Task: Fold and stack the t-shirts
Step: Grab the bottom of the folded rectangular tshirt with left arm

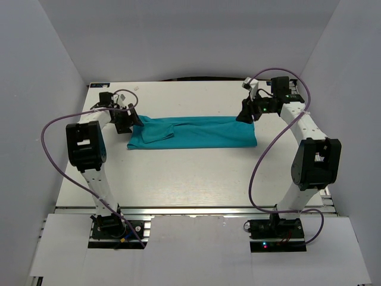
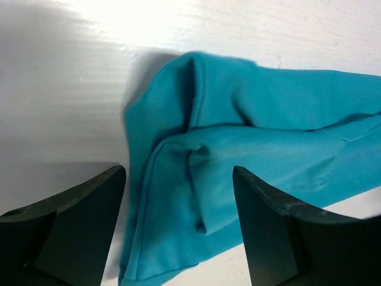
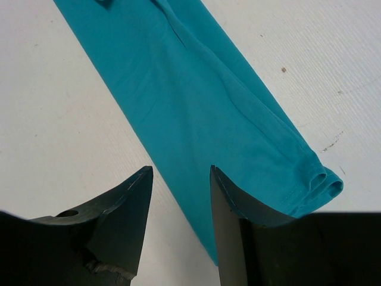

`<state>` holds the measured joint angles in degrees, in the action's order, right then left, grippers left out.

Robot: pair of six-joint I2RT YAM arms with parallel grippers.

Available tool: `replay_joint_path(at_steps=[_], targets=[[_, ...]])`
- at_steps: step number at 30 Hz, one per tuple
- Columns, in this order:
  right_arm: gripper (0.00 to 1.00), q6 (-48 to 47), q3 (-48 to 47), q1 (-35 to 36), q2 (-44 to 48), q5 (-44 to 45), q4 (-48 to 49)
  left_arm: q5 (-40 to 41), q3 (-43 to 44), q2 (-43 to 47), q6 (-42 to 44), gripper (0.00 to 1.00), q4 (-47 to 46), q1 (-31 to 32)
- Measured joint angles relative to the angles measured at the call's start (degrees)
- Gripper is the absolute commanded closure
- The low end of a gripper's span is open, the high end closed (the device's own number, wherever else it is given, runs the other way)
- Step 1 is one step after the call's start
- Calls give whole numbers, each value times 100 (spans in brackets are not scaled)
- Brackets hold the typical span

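Note:
My left gripper's open fingers are above the bunched cloth [image 2: 238, 149] in the left wrist view, so it is too early to close and they go down next.
One teal t-shirt [image 1: 193, 131] lies on the white table [image 1: 178, 179], folded lengthwise into a long band running left to right. My left gripper [image 1: 132, 117] is open at the band's left end; in the left wrist view the bunched cloth [image 2: 238, 149] lies below and between the fingers [image 2: 89, 208], not pinched. My right gripper [image 1: 245, 114] is open over the band's right end; in the right wrist view the shirt [image 3: 196, 95] runs diagonally and its near edge passes between the fingertips [image 3: 140, 185], with the hem at the right [image 3: 321, 182].
White walls enclose the table on the left, back and right. The arm bases [image 1: 113, 226] stand at the near edge on an aluminium rail. Purple cables [image 1: 53, 125] loop beside each arm.

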<state>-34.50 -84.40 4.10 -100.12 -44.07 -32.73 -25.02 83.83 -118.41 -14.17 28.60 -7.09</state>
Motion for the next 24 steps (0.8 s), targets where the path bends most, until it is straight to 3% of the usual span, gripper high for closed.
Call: replay_joint_path(at_steps=[6, 13, 16, 17, 24], targets=[[50, -2, 70, 0, 0, 22, -35, -155, 57, -107, 37, 21, -190, 114], [50, -2, 94, 0, 0, 24, -33, -173, 0, -138, -20, 38, -313, 170], [50, -2, 94, 0, 0, 22, -31, -144, -83, -142, -55, 55, -356, 175], [50, -2, 94, 0, 0, 22, -33, -149, -109, -144, -68, 67, -350, 177], [50, 0, 153, 0, 0, 22, -17, -205, -175, -199, -236, 94, -361, 197]])
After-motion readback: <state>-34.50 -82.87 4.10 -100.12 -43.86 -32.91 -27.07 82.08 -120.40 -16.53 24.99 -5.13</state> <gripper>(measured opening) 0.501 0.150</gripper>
